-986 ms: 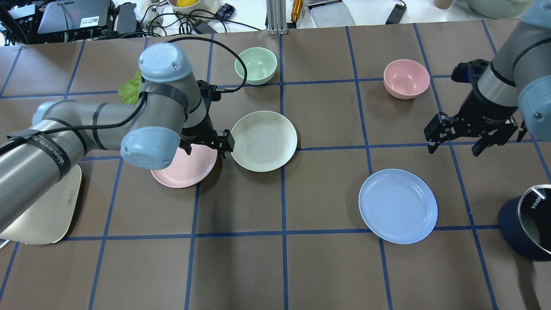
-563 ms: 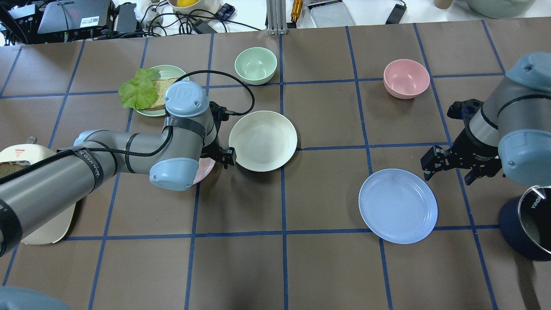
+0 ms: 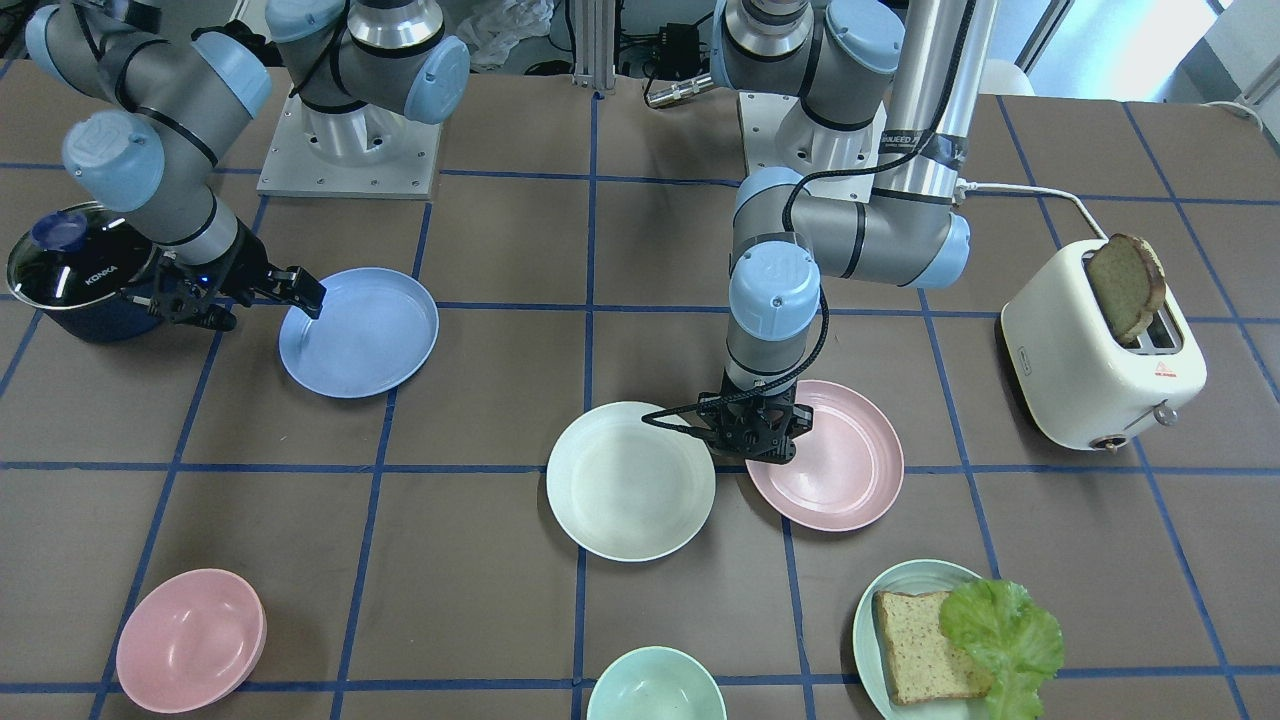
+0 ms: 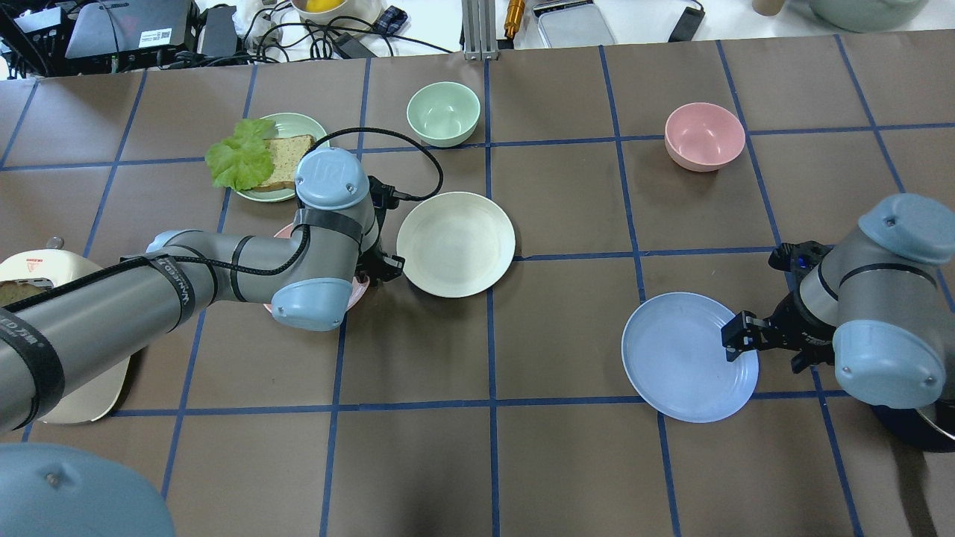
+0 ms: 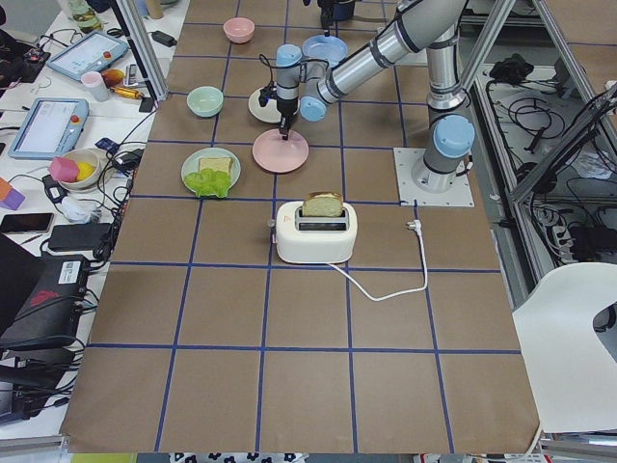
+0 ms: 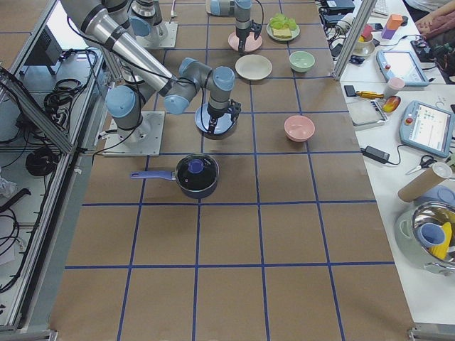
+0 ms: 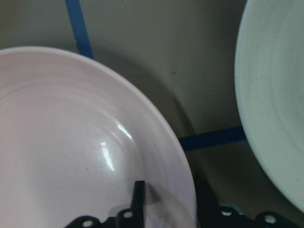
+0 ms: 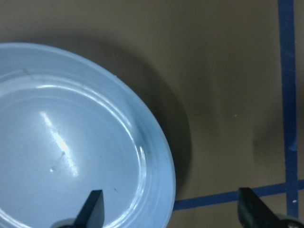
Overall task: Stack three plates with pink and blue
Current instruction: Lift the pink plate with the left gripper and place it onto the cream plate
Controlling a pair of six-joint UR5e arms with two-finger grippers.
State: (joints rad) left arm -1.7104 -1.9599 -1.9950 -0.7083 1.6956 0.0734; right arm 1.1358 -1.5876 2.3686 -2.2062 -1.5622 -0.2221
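Note:
Next, my left gripper grabs the pink plate's thin raised rim (image 3: 314, 314), since the plate spreads far wider than the open fingers.
The cream-white plate (image 4: 455, 242) lies mid-table, with the pink plate (image 3: 840, 480) just beside it. In the overhead view my left arm covers most of the pink plate. My left gripper (image 3: 757, 447) is low over the pink plate's rim on the side near the cream plate. In the left wrist view it is closing (image 7: 171, 190), one finger inside the pink plate (image 7: 71, 142), the other outside its rim. The light blue plate (image 4: 679, 358) lies to the right. My right gripper (image 4: 768, 347) is wide open and straddles the blue plate's rim (image 8: 156, 156).
A pink bowl (image 4: 704, 136) and a green bowl (image 4: 443, 112) stand at the far side. A green plate with bread and lettuce (image 4: 261, 160) is behind my left arm. A toaster (image 3: 1100, 350) is at the left end, a dark pot (image 3: 70, 270) beside my right arm.
My left arm has lowered and its gripper has come down onto the pink plate's rim. My right arm has moved nearer and down, bringing its gripper to the blue plate's right rim.

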